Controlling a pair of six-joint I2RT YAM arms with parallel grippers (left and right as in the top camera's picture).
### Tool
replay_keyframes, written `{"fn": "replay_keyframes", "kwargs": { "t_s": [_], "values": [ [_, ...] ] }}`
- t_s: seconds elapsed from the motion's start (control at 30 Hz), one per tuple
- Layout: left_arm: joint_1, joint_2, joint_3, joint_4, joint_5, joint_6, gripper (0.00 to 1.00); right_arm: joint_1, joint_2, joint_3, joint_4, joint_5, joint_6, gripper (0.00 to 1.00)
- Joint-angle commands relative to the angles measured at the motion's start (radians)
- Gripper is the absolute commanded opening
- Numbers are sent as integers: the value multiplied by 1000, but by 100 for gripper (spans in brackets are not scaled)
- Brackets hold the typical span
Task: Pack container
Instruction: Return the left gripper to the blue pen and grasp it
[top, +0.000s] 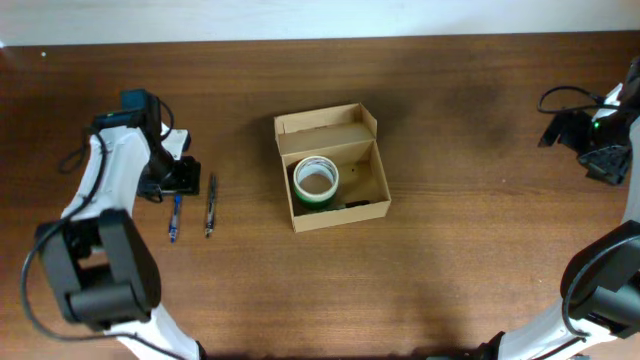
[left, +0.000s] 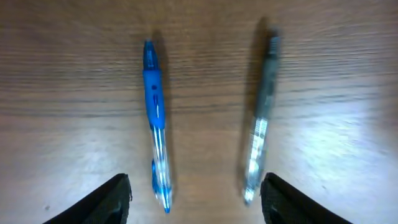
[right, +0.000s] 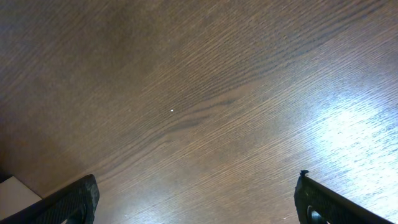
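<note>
Next, my left gripper grabs the blue pen's middle, where blue meets the pen's clear body (top: 176, 210) (left: 157, 127), to lay it lengthwise beside the tape.
The brown cardboard container (top: 333, 168) stands open at mid table, its lid flap folded back. A green tape roll (top: 316, 180) lies in its left part, and a small dark item (top: 357, 204) sits at its near right. A blue pen (top: 175, 216) and a clear grey pen (top: 210, 205) lie side by side left of the container. In the left wrist view the blue pen (left: 155, 121) and grey pen (left: 260, 124) lie between the fingertips. My left gripper (left: 196, 199) is open and empty above them. My right gripper (right: 198, 202) is open and empty over bare wood at the far right.
The table's far edge meets a pale wall (top: 320, 18) along the top. A cable (top: 565, 95) hangs by the right arm. The right wrist view shows wood grain (right: 199, 93) and a pale tan corner of an object at the lower left.
</note>
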Motion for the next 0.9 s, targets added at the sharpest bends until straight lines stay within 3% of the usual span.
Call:
{"fn": "replay_keyframes", "kwargs": {
  "t_s": [0.0, 0.17, 0.3, 0.7, 0.87],
  "values": [
    [5, 59, 3, 5, -65, 8, 66, -2, 3, -4, 3, -2, 12, 99],
    [5, 74, 3, 18, -76, 40, 66, -2, 3, -4, 3, -2, 12, 99],
    [8, 75, 3, 28, -76, 37, 60, -2, 3, -4, 3, -2, 12, 99],
    [41, 110, 1, 46, -72, 33, 60, -2, 3, -4, 3, -2, 12, 99],
    [42, 130, 1, 47, -72, 33, 55, -2, 3, -4, 3, -2, 12, 99]
  ]
}}
